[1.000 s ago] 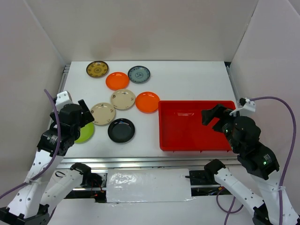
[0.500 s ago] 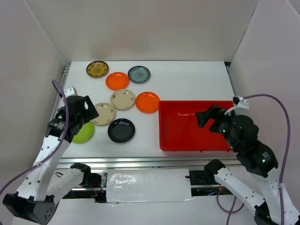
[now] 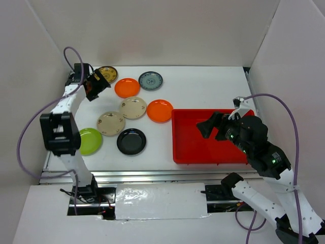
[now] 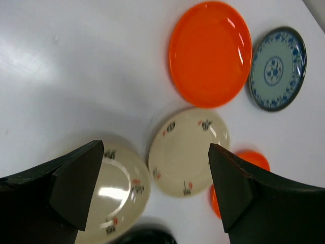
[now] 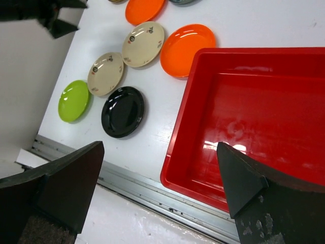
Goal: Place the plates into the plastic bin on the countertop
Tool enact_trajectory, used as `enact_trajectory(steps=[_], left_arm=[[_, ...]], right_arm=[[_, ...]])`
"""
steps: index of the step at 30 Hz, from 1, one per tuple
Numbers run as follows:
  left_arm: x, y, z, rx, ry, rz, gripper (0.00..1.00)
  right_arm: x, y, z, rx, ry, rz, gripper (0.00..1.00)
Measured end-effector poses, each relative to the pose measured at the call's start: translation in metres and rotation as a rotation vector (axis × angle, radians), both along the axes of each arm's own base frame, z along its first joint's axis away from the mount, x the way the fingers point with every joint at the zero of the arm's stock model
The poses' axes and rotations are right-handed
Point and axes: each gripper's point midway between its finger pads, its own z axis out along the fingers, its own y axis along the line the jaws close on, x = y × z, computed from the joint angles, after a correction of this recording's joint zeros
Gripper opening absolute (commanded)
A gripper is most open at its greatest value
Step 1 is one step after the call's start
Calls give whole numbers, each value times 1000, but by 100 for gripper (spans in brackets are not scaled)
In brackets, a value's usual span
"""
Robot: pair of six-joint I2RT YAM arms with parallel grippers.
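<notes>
The orange plate would stay on the countertop if I lifted my left gripper now, because the gripper's open fingers don't reach the plate's rim.
Eight plates lie on the white countertop (image 3: 203, 86): a yellow-brown ornate plate (image 3: 108, 72), two orange plates (image 3: 127, 87) (image 3: 160, 110), a grey-blue plate (image 3: 151, 80), two beige plates (image 3: 133, 107) (image 3: 111, 123), a black plate (image 3: 131, 141) and a lime green plate (image 3: 90, 141). The red plastic bin (image 3: 177, 137) holds nothing. My left gripper (image 3: 100, 85) is open and empty, above the table beside the ornate plate. Its wrist view shows an orange plate (image 4: 209, 53) and a beige plate (image 4: 189, 151) between the open jaws (image 4: 156, 147). My right gripper (image 3: 209, 127) hovers open and empty over the bin's left part (image 5: 185, 127).
White walls enclose the table on three sides. A metal rail (image 3: 152, 175) runs along the front edge and shows in the right wrist view (image 5: 142, 190). The left arm's purple cable (image 3: 30, 137) loops over the left edge.
My left arm has swung from over the lime green plate to the far left, beside the ornate plate. My right gripper has moved left over the bin.
</notes>
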Motion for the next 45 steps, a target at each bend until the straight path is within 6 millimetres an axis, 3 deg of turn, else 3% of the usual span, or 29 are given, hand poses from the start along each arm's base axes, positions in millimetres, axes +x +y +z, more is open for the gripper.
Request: enact_trajectory(steps=[2,5,9,12,17,29,34,39,40,41,45], left_arm=[[41,9,-23,-43,11,-23,96],[68,17,-63,-62,58,-58,97],[71,6,-107,-90,129,-113,96],[74,-5,-123,-116,139,-145,95],[92,-15,-121,-125,81,-177,93],[139,-14,-126,-83,21,-143,69],[142,-11,-131,-60,39,-121,43],[144,-11,-134,-65,47,-118,26],[144,-12,-136,-69,50,-119,18],[144,-14,-135,-72,50,-122,0],[144,-17,-130,-99,55,-112,0]], right_arm=[[-1,2,0,2,-1,14,100],[-3,5,2,7,-11,35,100],[-4,9,2,13,-18,61,100],[-4,12,-2,10,-10,74,100],[0,18,-5,4,5,94,100],[7,23,-7,-2,-1,102,100],[8,23,-8,-14,-2,102,100],[9,23,-10,-20,2,100,100],[10,23,-10,-20,1,100,100],[10,23,-10,-21,2,99,100],[10,23,-10,-22,1,97,100]])
